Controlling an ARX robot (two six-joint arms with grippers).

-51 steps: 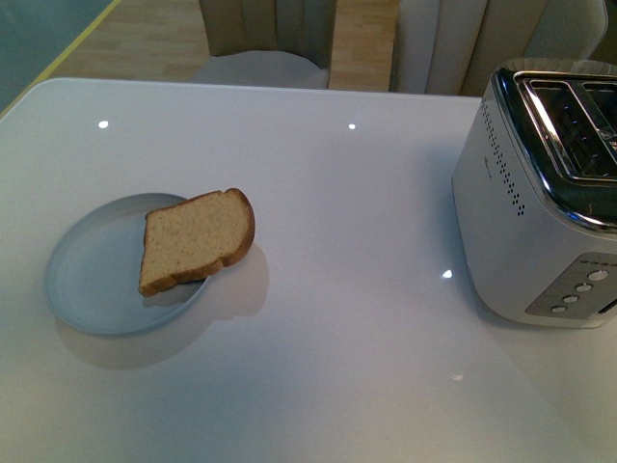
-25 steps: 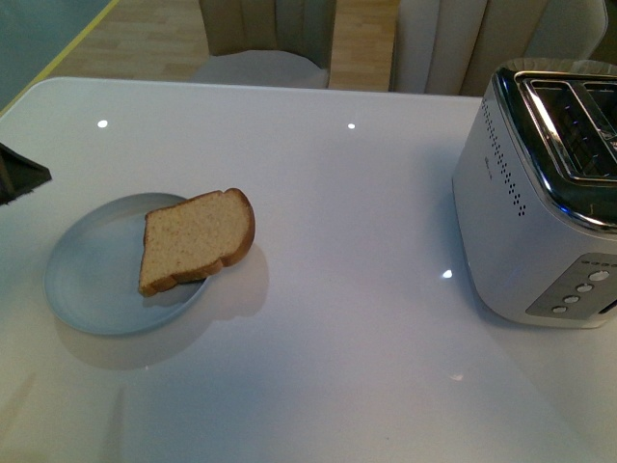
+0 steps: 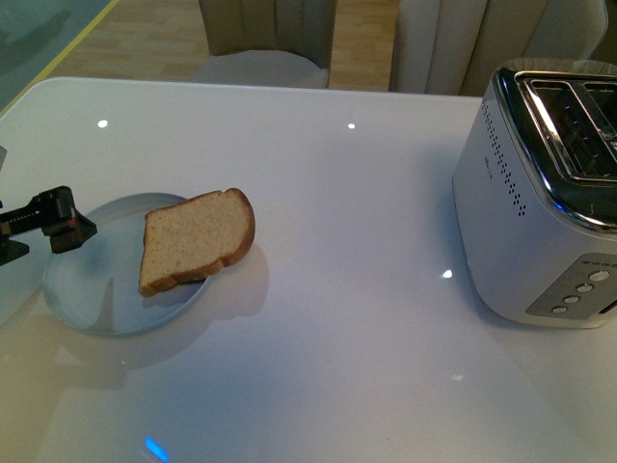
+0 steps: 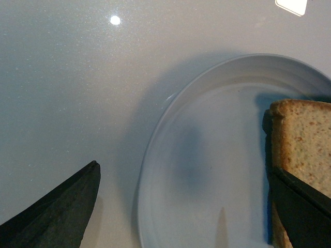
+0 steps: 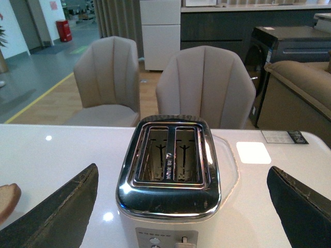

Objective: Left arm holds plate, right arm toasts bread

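Note:
I will next use my left gripper to grab the plate by its bare rim [image 3: 50,280] and hold the plate while the bread gets toasted.
The pale blue-grey plate [image 3: 92,294] lies at the table's left, with the slice of brown bread [image 3: 198,239] resting across its right rim. My left gripper [image 3: 43,241] is open at the plate's left edge. In the left wrist view the left gripper [image 4: 183,206] spans the plate [image 4: 207,170]: one finger [image 4: 62,212] is over bare table outside the rim, the other [image 4: 300,212] is by the bread [image 4: 305,150]. It holds nothing. My right gripper [image 5: 181,206] is open and empty, facing the toaster [image 5: 168,170]; it is out of the front view.
The white and chrome toaster [image 3: 540,193] stands at the table's right, both slots empty. The glossy white table [image 3: 347,318] runs between plate and toaster. Beige chairs [image 3: 260,68] stand beyond the far edge.
My left gripper has come in from the left edge to the plate's left rim. Plate, bread and toaster have not moved.

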